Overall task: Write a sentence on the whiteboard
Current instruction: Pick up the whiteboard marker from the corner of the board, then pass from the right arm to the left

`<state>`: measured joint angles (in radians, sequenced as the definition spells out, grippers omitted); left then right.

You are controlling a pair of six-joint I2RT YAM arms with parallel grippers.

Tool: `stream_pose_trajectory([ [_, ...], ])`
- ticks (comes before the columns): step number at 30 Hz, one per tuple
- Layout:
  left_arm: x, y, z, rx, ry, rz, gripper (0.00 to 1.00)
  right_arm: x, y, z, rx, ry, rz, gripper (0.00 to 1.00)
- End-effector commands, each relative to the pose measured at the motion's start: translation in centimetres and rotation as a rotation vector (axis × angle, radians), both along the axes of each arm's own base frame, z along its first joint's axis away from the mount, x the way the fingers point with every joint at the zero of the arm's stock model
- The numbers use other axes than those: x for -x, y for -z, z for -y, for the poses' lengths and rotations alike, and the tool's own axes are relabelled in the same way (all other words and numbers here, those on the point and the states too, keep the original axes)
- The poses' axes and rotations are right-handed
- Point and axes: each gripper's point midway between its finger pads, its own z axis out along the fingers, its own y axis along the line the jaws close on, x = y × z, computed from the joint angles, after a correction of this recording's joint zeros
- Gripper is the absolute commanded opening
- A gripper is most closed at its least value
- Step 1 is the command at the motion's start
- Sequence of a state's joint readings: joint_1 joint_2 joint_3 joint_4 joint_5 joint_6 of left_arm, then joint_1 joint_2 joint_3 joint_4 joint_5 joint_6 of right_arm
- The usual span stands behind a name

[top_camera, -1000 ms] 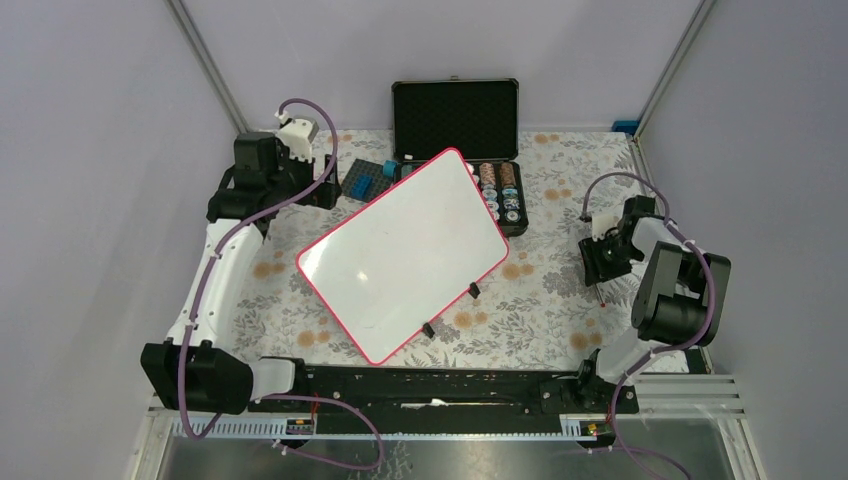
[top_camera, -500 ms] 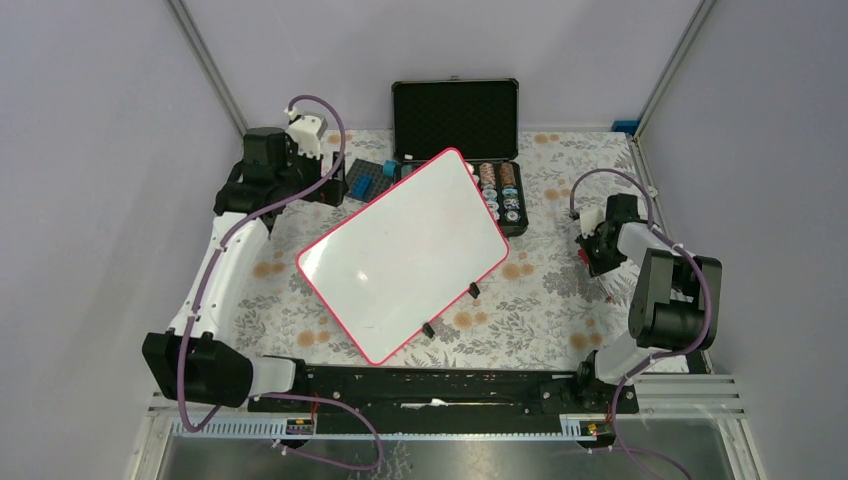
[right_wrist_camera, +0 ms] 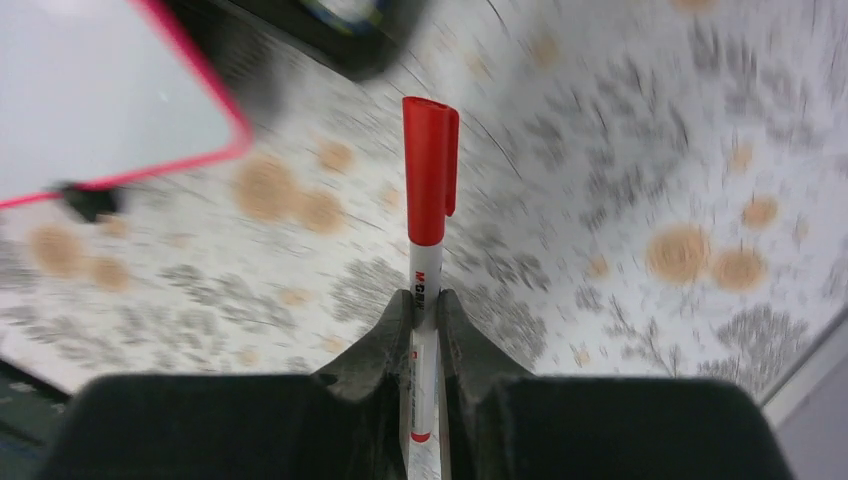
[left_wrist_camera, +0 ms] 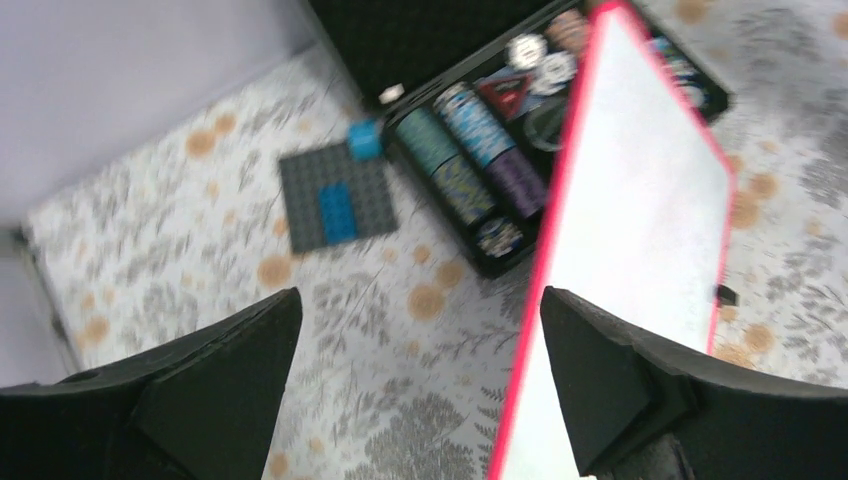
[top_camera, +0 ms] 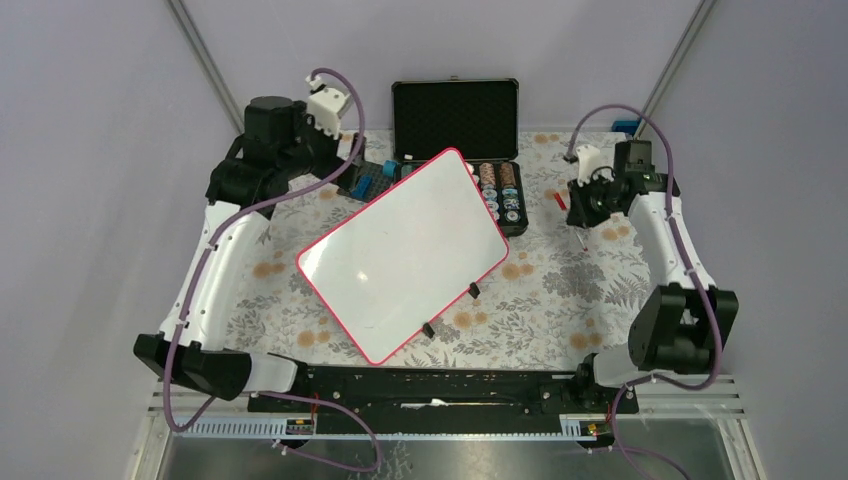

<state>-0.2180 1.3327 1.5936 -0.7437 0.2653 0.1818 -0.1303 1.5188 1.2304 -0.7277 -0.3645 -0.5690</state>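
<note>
I will next grab the marker by its red cap [top_camera: 560,201] with my left gripper to uncap it for writing. I will leave the marker's white body to my right gripper.
The whiteboard [top_camera: 405,255] lies tilted in the middle of the table, with a pink-red frame and two black clips on its near edge. Its surface is blank; no sentence shows. My right gripper [top_camera: 582,208] hovers right of the board's far corner, shut on a capped red-and-white marker [right_wrist_camera: 430,170] that points forward, cap out. In the right wrist view [right_wrist_camera: 425,300] the board's corner [right_wrist_camera: 90,90] is at upper left. My left gripper [top_camera: 350,170] is open and empty, above the board's far-left edge; the left wrist view [left_wrist_camera: 420,330] shows the board [left_wrist_camera: 640,220] on the right.
An open black case [top_camera: 455,120] of stacked chips [left_wrist_camera: 470,150] stands behind the board's far corner. A grey baseplate with blue bricks [left_wrist_camera: 335,200] lies left of it. Grey walls and frame posts close in the table; a floral cloth covers it.
My right arm has swung from the table's right edge up and back toward the case, carrying the marker. My left arm has moved farther back and right, toward the board's far edge.
</note>
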Motion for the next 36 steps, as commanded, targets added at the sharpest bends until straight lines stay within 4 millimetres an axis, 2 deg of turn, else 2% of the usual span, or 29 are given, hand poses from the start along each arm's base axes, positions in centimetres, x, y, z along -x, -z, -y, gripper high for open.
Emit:
stream_pose_trajectory([
  [1,2.6,-2.7,6.0,-0.104,0.296,0.087,0.99,3.3,-8.0,-8.1,-0.252,-0.163,0.046,0.00],
  [5,5.4,-1.5,10.4,-0.259,0.509,0.151,0.99,6.6,-10.3,-13.9,-0.391,-0.310,-0.002,0.00],
  [9,8.3,-0.1,14.6,-0.426,0.677,0.225,0.99,9.8,-10.7,-17.5,-0.497,-0.396,-0.098,0.00],
  [15,11.8,1.8,16.3,-0.636,0.916,0.255,0.97,14.2,-10.2,-20.6,-0.622,-0.505,-0.243,0.00],
  [18,13.7,3.4,17.3,-0.728,0.996,0.289,0.94,16.1,-9.9,-21.8,-0.665,-0.545,-0.313,0.00],
  [21,15.1,3.8,18.9,-0.751,1.053,0.367,0.89,17.8,-9.6,-22.6,-0.684,-0.586,-0.369,0.00],
  [24,16.0,3.8,19.8,-0.729,1.099,0.394,0.86,18.9,-9.4,-23.1,-0.701,-0.602,-0.406,0.00],
  [29,18.6,5.6,20.6,-0.751,1.232,0.395,0.79,19.7,-9.6,-23.5,-0.711,-0.629,-0.413,0.00],
  [36,19.3,7.7,21.4,-0.740,1.243,0.336,0.73,21.2,-10.0,-24.0,-0.705,-0.682,-0.418,0.00],
])
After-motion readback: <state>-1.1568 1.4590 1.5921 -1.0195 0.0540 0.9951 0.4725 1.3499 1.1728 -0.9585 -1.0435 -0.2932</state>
